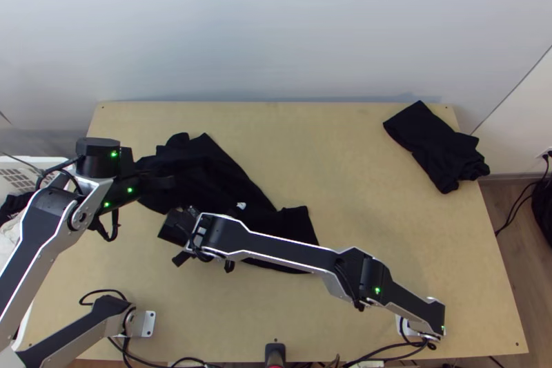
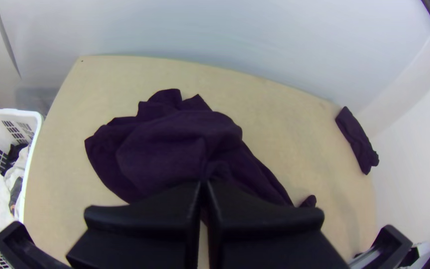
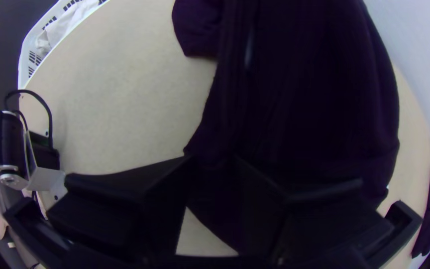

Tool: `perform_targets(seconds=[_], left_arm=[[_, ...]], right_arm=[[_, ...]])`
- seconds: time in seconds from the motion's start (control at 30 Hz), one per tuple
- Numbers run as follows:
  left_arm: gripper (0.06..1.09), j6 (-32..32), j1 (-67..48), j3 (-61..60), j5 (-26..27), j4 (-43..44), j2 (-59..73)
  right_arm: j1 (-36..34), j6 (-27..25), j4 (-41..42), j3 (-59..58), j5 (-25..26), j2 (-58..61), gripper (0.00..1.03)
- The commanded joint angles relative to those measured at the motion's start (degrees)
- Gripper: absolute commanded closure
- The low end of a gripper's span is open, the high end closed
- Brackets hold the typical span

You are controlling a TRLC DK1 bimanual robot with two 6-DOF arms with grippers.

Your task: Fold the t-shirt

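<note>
I need to grab the black t-shirt (image 3: 314, 99) by its edge (image 3: 202, 144) next with my right gripper. The t-shirt is bunched up, and this is to spread the cloth over the table for folding.
The black t-shirt (image 1: 214, 168) lies bunched and unevenly spread left of the table's middle, one end running toward the lower right under the right arm. Over its left part is my left gripper (image 1: 165, 181); in the left wrist view this gripper (image 2: 204, 185) is shut, with folds of the t-shirt (image 2: 175, 144) converging at its tips. Near the shirt's lower left edge is my right gripper (image 1: 174, 240). In the right wrist view the right gripper (image 3: 212, 162) stands open, dark cloth of the t-shirt (image 3: 314, 99) showing between and beyond its fingers.
Another black garment (image 1: 435, 147), folded into a compact bundle, lies at the table's far right corner. A white basket (image 2: 33, 119) with clothes stands beyond the left edge. Bare wood of the table (image 1: 331, 154) shows between the two garments. The right arm crosses low over the table's front half.
</note>
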Motion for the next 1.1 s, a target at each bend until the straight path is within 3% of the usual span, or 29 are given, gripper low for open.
perform_targets(seconds=[0.0,0.13,0.3,0.63,0.97,1.07], left_arm=[[1.04,0.1,-0.1,0.7,0.0,0.2,0.2],[1.04,-0.1,0.5,1.4,-0.1,0.8,0.1],[1.04,-0.7,6.5,6.7,-0.1,2.8,2.0],[1.05,-2.2,13.4,29.0,-4.2,7.6,8.8],[1.05,-1.0,10.0,41.3,-8.2,10.6,10.9],[1.05,-0.5,9.8,43.3,-11.5,12.0,10.7]], right_arm=[[-0.5,-3.1,-0.7,-1.0,3.6,-0.9,0.92],[-1.6,-3.7,-1.7,-1.8,5.5,-2.6,0.99],[-4.3,-5.1,-1.7,-1.4,7.7,-8.4,1.00],[-10.2,-14.9,-2.0,11.1,21.5,-17.9,1.00],[-11.2,-22.3,4.8,12.4,29.3,-24.4,1.00],[-10.8,-28.5,12.4,12.1,33.3,-25.3,1.00]])
